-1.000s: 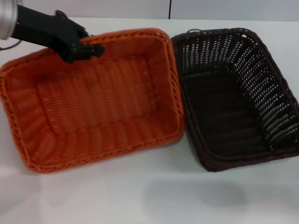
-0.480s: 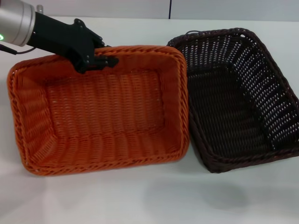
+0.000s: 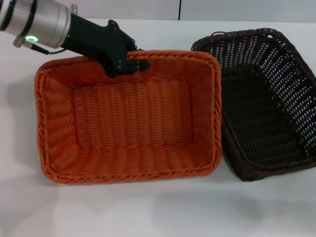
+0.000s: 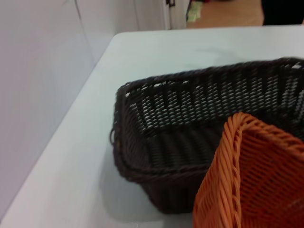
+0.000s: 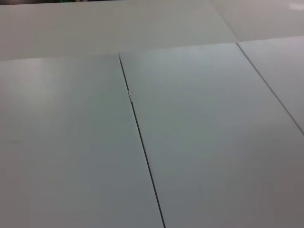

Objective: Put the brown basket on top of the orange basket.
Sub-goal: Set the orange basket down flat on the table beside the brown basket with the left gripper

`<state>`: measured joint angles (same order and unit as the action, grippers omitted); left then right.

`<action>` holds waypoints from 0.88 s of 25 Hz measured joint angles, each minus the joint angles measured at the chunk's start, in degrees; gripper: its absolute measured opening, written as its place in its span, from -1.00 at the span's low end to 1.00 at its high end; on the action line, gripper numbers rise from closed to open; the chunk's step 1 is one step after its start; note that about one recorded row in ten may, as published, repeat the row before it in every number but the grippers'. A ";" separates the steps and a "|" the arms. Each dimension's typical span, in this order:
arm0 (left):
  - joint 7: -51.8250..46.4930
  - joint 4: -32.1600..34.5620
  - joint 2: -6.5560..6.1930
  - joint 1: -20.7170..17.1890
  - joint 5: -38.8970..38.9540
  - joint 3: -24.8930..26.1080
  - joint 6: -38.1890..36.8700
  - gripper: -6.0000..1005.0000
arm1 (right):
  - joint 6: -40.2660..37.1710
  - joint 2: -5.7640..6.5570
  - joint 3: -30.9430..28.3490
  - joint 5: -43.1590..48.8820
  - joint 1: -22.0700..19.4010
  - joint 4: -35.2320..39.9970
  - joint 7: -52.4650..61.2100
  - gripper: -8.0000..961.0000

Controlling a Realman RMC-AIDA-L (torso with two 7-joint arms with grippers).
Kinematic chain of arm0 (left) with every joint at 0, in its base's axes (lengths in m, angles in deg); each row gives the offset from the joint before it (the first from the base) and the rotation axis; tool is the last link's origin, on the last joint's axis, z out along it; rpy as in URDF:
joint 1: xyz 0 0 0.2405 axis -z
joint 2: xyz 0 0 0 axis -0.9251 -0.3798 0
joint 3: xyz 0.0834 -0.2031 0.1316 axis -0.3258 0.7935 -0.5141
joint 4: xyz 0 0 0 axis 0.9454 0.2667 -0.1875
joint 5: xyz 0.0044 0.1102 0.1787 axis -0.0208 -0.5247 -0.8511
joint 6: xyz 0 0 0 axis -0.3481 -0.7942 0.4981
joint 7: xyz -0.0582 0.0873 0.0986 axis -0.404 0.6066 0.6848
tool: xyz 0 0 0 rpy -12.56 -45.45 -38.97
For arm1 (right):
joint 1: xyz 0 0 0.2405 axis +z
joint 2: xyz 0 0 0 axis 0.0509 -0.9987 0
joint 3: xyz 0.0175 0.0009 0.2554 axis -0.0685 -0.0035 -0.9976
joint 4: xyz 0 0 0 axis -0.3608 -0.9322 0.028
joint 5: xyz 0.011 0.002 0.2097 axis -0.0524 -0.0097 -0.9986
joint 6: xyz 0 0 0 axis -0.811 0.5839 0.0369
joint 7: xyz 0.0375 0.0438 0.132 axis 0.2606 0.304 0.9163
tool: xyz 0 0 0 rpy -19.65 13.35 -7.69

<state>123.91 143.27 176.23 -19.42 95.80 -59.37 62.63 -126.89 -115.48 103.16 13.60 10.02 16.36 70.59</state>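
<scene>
The orange basket [image 3: 128,123] [image 4: 256,180] hangs above the table and overlaps the brown basket's side, so it's too early for my left gripper to let go of it. I should first move it about 6 cm toward the white panel at the table's edge and lower it about 2 cm.
The orange basket [image 3: 128,123] is tilted up off the white table at centre left in the head view. My left gripper [image 3: 129,63] is shut on its far braided rim. The orange basket's right rim overlaps the left side of the brown basket [image 3: 266,108], which stands on the table at the right. In the left wrist view a corner of the orange basket [image 4: 256,180] shows close up in front of the brown basket [image 4: 190,123]. My right gripper is out of view.
The white table [image 3: 158,207] runs in front of both baskets. A pale wall borders the table's far side [image 4: 42,95]. The right wrist view shows only a plain pale surface with a thin seam [image 5: 137,133].
My left gripper has carried the orange basket to the right. Its right rim now overlaps the brown basket, which has shifted a little to the right.
</scene>
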 joint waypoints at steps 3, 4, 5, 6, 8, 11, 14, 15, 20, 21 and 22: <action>0.66 -0.49 0.04 0.25 -0.10 -2.42 -3.66 -0.60 | 0.00 0.01 0.06 0.01 -0.03 -0.12 -0.01 0.71; 1.24 -0.65 0.10 0.27 -0.12 -2.84 -4.67 -0.59 | 0.00 0.02 0.06 0.01 -0.05 -0.17 -0.01 0.71; 1.71 -0.81 0.13 0.27 -0.14 -3.03 -5.35 -0.59 | 0.00 0.02 0.06 0.01 -0.12 -0.21 -0.02 0.71; 2.35 -1.17 0.19 0.32 -0.16 -3.12 -6.56 -0.60 | 0.01 0.03 0.06 0.02 -0.25 -0.23 -0.02 0.71; 2.99 -1.64 0.21 0.46 -0.17 -3.12 -7.80 -0.60 | 0.00 0.04 0.06 0.02 -0.51 -0.25 -0.03 0.71; 4.57 -2.04 0.27 0.86 -0.14 -3.11 -8.83 -0.60 | 0.00 0.05 0.06 0.01 -0.73 -0.24 -0.05 0.71; 5.36 -2.90 0.48 1.87 -0.17 -3.12 -10.18 -0.62 | 0.01 0.06 0.06 0.02 -0.73 -0.27 -0.05 0.71; 5.53 -3.25 0.52 2.20 -0.20 -3.12 -10.51 -0.62 | 0.01 0.06 0.06 0.02 -0.73 -0.27 -0.06 0.71; 7.78 -5.26 0.80 3.35 0.17 -3.13 -11.97 -0.61 | 0.03 0.06 0.06 0.02 -0.74 -0.31 -0.07 0.71; 8.00 -5.76 0.83 3.62 0.20 -3.14 -12.39 -0.61 | 0.03 0.06 0.06 0.02 -0.74 -0.31 -0.07 0.71; 8.31 -6.37 0.86 3.91 0.23 -3.16 -13.03 -0.61 | 0.03 0.06 0.06 0.02 -0.76 -0.32 -0.07 0.71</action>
<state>132.23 136.90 177.09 -15.51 96.03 -62.53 49.61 -126.86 -115.42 103.23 13.62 9.25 16.04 70.52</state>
